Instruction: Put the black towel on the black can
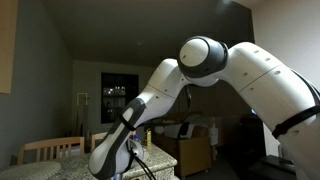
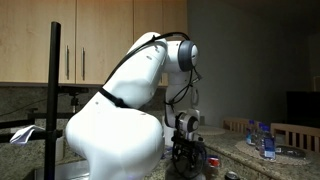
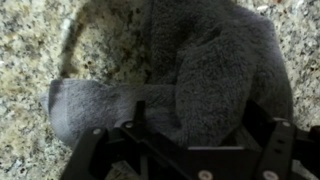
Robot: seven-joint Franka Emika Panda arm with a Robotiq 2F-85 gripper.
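The towel's thick fold [image 3: 200, 108] rises between my two fingers, which are down on either side of the fold. My gripper should close on the towel now.
The grey towel [image 3: 205, 70] lies bunched on the speckled granite counter [image 3: 30, 40] and fills most of the wrist view. My gripper [image 3: 195, 120] is open, with one finger on each side of the towel's thick fold, low over it. In an exterior view the gripper [image 2: 186, 152] hangs down close to the counter. A black can stands a little to the right of it, past something red. In an exterior view the gripper and the towel are out of frame, below the lower edge.
Clear bottles [image 2: 262, 140] and a dish stand on the counter far from the gripper. A yellow bottle [image 1: 147, 135] stands behind the arm. Wooden chairs [image 1: 50, 150] and cabinets [image 2: 100, 40] surround the counter. The room is dim.
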